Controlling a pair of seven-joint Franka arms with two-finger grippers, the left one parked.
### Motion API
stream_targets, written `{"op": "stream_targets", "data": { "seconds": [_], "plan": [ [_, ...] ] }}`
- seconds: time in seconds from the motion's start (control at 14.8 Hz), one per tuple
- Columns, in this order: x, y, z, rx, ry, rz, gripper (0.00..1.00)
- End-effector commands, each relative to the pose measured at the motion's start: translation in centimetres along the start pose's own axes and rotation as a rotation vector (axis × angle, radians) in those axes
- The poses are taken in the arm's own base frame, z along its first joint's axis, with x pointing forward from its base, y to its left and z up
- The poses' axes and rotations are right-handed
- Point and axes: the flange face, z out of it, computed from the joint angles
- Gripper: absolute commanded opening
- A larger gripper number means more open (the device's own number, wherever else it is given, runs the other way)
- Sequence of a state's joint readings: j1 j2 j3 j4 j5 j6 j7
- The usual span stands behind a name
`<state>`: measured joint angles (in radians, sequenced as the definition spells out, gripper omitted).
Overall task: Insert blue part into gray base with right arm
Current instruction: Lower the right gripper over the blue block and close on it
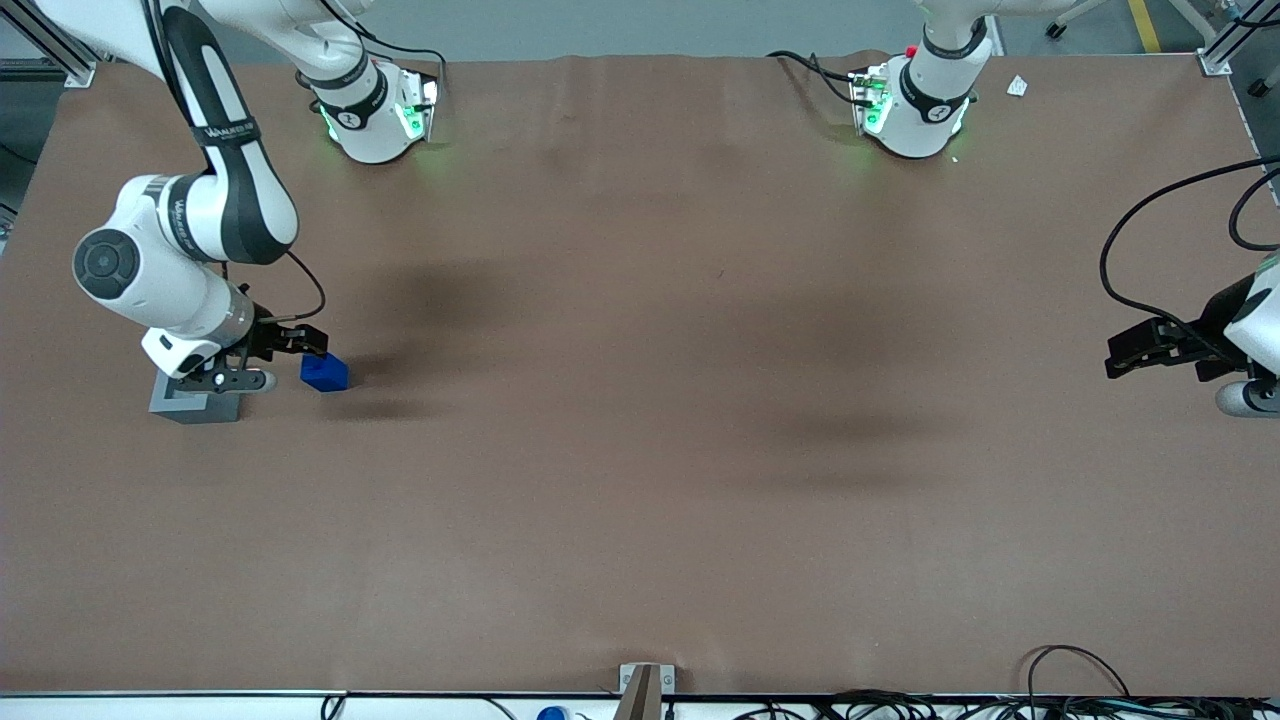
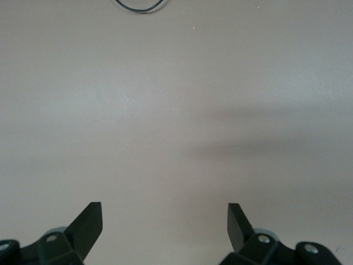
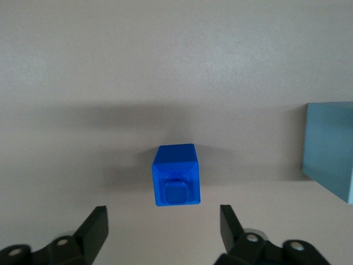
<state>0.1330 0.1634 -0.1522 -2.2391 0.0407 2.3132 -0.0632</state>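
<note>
I need to pick up the blue part by its two sides next, so that I can insert it into the gray base.
The blue part (image 1: 325,372) lies on the brown table toward the working arm's end, one end with a square stub turned to the wrist camera (image 3: 176,175). The gray base (image 1: 192,402) stands beside it, a little nearer the front camera, and the wrist covers its top in the front view. Only one corner of the gray base (image 3: 330,149) shows in the right wrist view. My gripper (image 1: 285,362) hangs above the two things, open, with the blue part just ahead of its fingertips (image 3: 162,214) and touching neither of them. Nothing is held.
The two arm bases (image 1: 375,115) (image 1: 915,100) stand at the table's back edge. A metal bracket (image 1: 645,685) and loose cables (image 1: 1080,680) sit at the front edge. A small white scrap (image 1: 1017,86) lies at the back, toward the parked arm's end.
</note>
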Motion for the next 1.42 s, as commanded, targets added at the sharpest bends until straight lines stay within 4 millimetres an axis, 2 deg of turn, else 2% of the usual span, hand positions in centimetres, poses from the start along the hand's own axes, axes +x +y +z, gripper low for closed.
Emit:
{"op": "stream_targets", "data": {
  "seconds": [0.0, 0.41, 0.74, 0.88, 1.08, 1.15, 1.22, 1.35],
  "plan": [
    [-0.1, 0.0, 1.8, -0.016, -0.006, -0.014, 0.86],
    [0.0, -0.4, 5.3, -0.029, -0.012, -0.028, 0.81],
    [0.2, -0.2, 6.6, -0.042, -0.019, -0.036, 0.65],
    [0.2, 0.2, 6.9, -0.046, -0.019, -0.033, 0.52],
    [0.2, 0.8, 6.4, -0.042, -0.022, -0.017, 0.13],
    [0.2, 1.5, 6.0, -0.040, -0.019, -0.003, 0.06],
    [0.3, 1.8, 5.6, -0.039, -0.023, 0.002, 0.04],
    [1.0, 2.3, 3.2, -0.034, -0.024, 0.014, 0.04]
  ]
}}
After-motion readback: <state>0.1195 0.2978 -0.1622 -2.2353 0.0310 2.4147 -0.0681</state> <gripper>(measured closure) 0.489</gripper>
